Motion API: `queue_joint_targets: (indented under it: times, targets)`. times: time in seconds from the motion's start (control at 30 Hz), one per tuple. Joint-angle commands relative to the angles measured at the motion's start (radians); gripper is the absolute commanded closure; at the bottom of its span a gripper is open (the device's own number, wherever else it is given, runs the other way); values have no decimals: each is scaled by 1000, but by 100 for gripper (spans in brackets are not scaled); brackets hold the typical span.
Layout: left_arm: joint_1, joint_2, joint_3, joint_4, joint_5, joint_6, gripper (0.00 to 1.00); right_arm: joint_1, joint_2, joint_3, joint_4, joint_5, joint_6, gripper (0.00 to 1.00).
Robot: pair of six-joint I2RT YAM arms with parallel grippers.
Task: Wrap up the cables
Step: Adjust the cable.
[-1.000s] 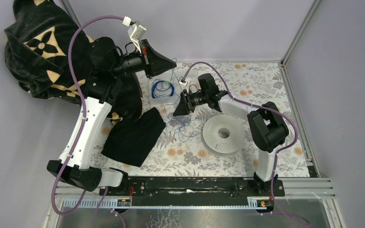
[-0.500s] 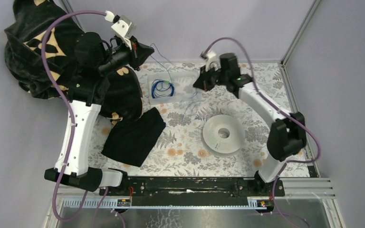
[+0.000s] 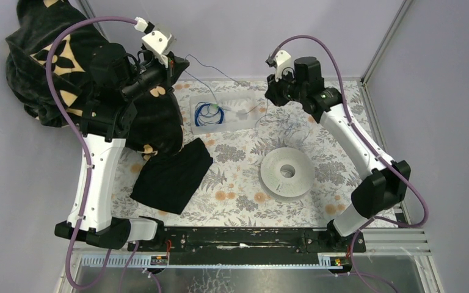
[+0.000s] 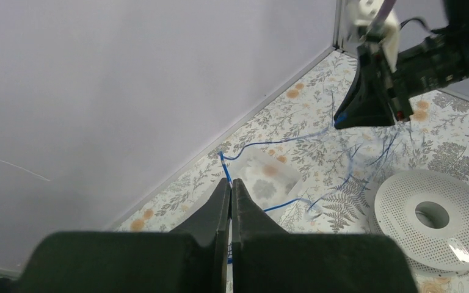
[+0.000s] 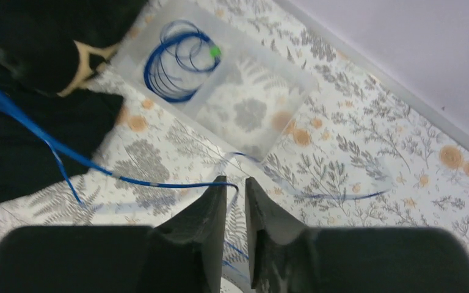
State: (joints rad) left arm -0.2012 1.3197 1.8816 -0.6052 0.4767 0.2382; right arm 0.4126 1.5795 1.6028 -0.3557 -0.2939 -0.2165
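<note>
My right gripper takes hold of the thin blue cable at its bend next, away from my left gripper, to stretch the cable for wrapping.
A thin blue cable (image 3: 217, 72) stretches in the air between my two grippers, near the back wall. My left gripper (image 3: 179, 61) is raised at the back left and is shut on the cable (image 4: 225, 168) partway along. My right gripper (image 3: 270, 95) is raised at the back middle. Its jaws (image 5: 235, 180) stand a narrow gap apart, and the cable (image 5: 159, 182) bends over the left fingertip and drops into the gap. More of the cable straggles down to the cloth (image 3: 293, 129). A coiled blue cable (image 3: 206, 113) lies in a clear tray (image 3: 244, 102) and also shows in the right wrist view (image 5: 177, 61).
A white perforated spool (image 3: 287, 173) lies right of the middle. A black folded cloth (image 3: 171, 174) lies to its left. A black patterned garment (image 3: 49, 61) is heaped at the back left under my left arm. Walls close the back and right sides.
My right gripper has lifted off the table's middle and swung to the back right. My left gripper moved up and left. The cable between them has been drawn out longer.
</note>
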Motion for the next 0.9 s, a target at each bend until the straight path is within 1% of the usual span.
queue_joint_targets:
  times: [0.0, 0.1, 0.17, 0.27, 0.37, 0.47, 0.63, 0.8, 0.87]
  targets:
    - [3, -11, -12, 18, 13, -21, 100, 5, 66, -1, -53, 51, -21, 69]
    - [4, -16, -26, 24, 39, -41, 100, 4, 133, -61, -50, 61, -21, 60]
    - [3, -22, -52, 27, 54, -42, 100, 4, 164, -113, -54, 22, -22, 55]
    - [3, -29, -102, 27, 68, -30, 100, 5, 184, -164, -57, -116, -30, 46]
    - [4, -29, -129, 4, 78, 3, 100, 5, 211, -161, -72, -258, -26, 33]
    - [2, -33, -130, -30, 106, 34, 100, 10, 239, -142, -71, -359, -7, 28]
    - [3, -37, -109, -57, 104, 54, 100, 35, 279, -138, -26, -498, 46, 22]
    - [3, -36, -104, -57, 99, 54, 100, 93, 282, -159, -75, -611, -71, 18]
    - [3, -35, -105, -57, 94, 56, 100, 118, 281, -171, -90, -626, -116, 17]
